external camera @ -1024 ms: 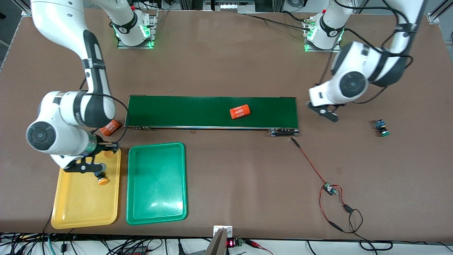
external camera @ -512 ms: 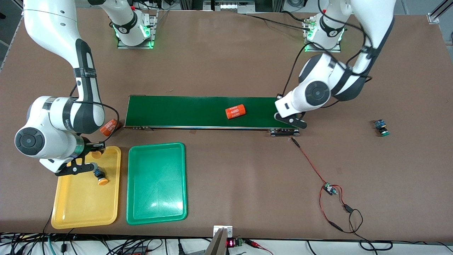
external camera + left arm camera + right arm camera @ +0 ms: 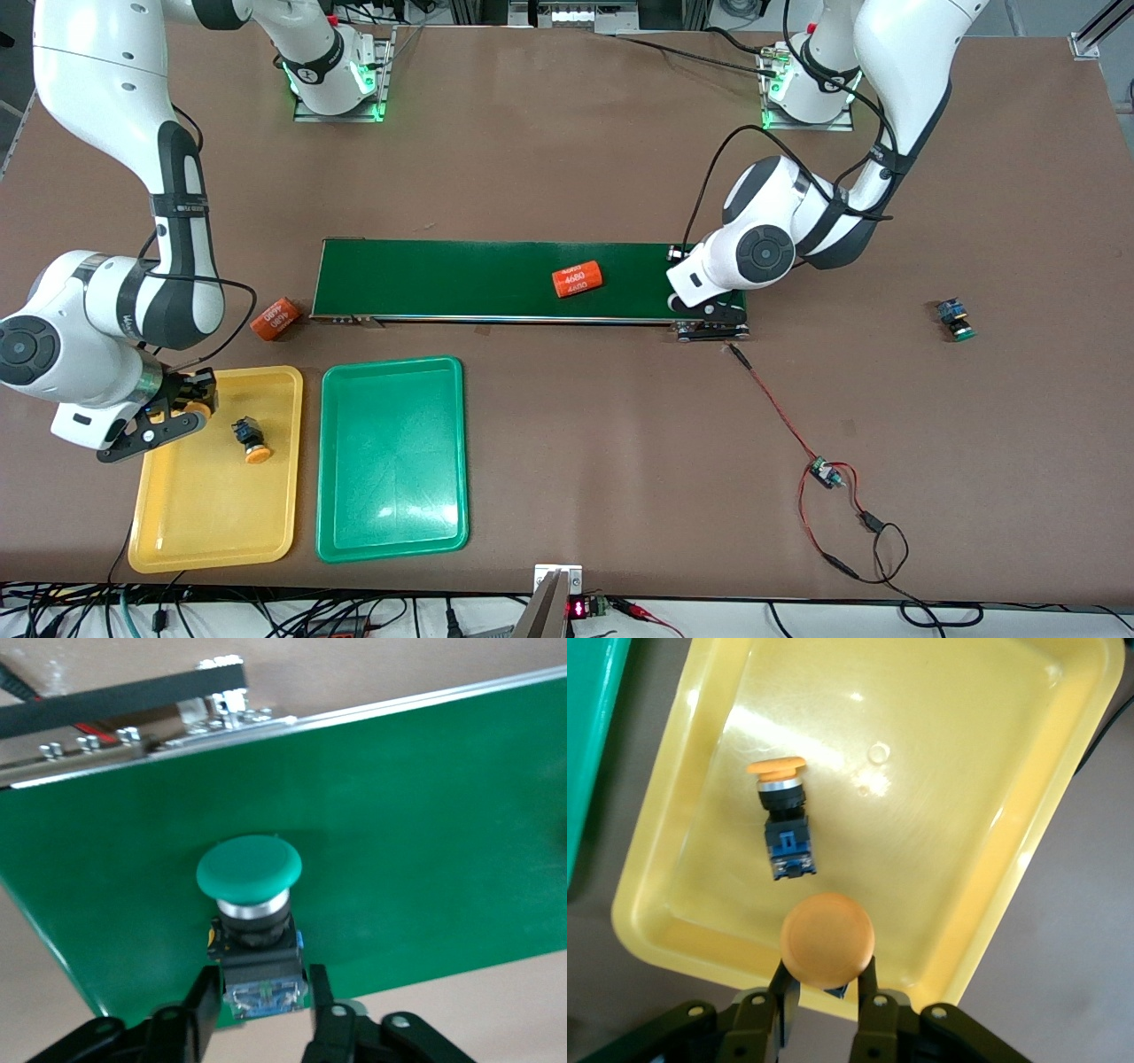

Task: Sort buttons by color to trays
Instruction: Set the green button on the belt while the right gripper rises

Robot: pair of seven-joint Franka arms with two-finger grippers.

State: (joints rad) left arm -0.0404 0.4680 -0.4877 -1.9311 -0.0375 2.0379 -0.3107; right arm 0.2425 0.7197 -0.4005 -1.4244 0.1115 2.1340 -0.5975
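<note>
The yellow-orange button (image 3: 198, 409) stays in my right gripper for now, until it is lower over the yellow tray (image 3: 236, 371): the button still hangs high above the tray's bottom.
My right gripper (image 3: 182, 415) (image 3: 826, 979) is shut on a yellow-orange button (image 3: 827, 939) and hangs over the yellow tray's (image 3: 213, 523) rim at the right arm's end of the table. A second yellow-orange button (image 3: 251, 440) (image 3: 784, 815) lies on its side in that tray. The green tray (image 3: 392, 461) beside it holds nothing. My left gripper (image 3: 709, 312) (image 3: 262, 979) is low over the conveyor belt's (image 3: 461, 279) end, open, its fingers straddling the black body of a green button (image 3: 249, 870) on the belt. Another green button (image 3: 956, 320) lies on the table toward the left arm's end.
One orange cylinder (image 3: 578, 280) with white print lies on the belt. Another orange cylinder (image 3: 273, 319) lies on the table at the belt's other end, near the yellow tray. A red and black wire with a small board (image 3: 824, 472) runs from the belt toward the front edge.
The left gripper swung in from beside the belt to its end and its jaws parted slightly. The right gripper carried its button outward to the yellow tray's rim. The cylinder drifted along the belt.
</note>
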